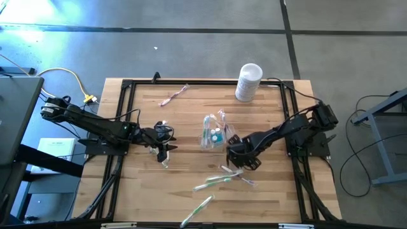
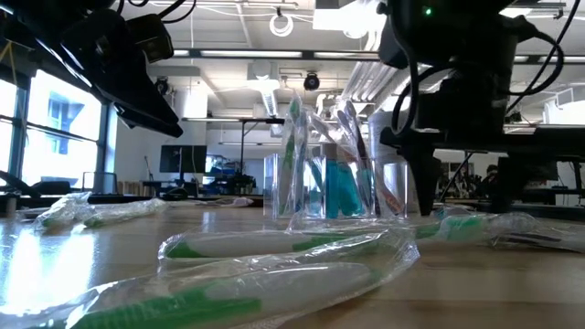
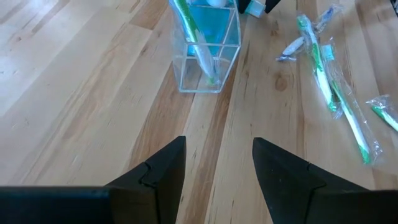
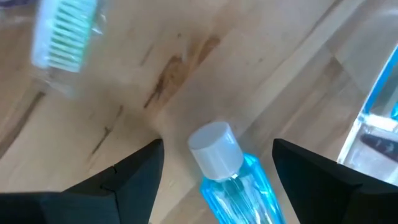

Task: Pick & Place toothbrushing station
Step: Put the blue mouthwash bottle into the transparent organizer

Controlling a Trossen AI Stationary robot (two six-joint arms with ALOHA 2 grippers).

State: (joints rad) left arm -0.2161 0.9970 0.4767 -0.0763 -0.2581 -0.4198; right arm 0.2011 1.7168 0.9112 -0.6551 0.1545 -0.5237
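Observation:
The teal bottle can go in the clear plastic organizer once my right gripper next grabs it by its white cap.
A clear plastic cup stands at the table's middle and holds toothbrushes and teal tubes; it also shows in the low view and the left wrist view. My right gripper is open just right of the cup, low over the table. A teal tube with a white cap lies between its fingers; I cannot tell whether they touch it. My left gripper is open and empty to the left of the cup. Wrapped green toothbrushes lie on the table near the right gripper.
A white canister stands at the far edge. A pink wrapped toothbrush lies at the far left. Another green toothbrush lies near the front edge. Wrapped toothbrushes lie close to the low camera. A black frame borders the table.

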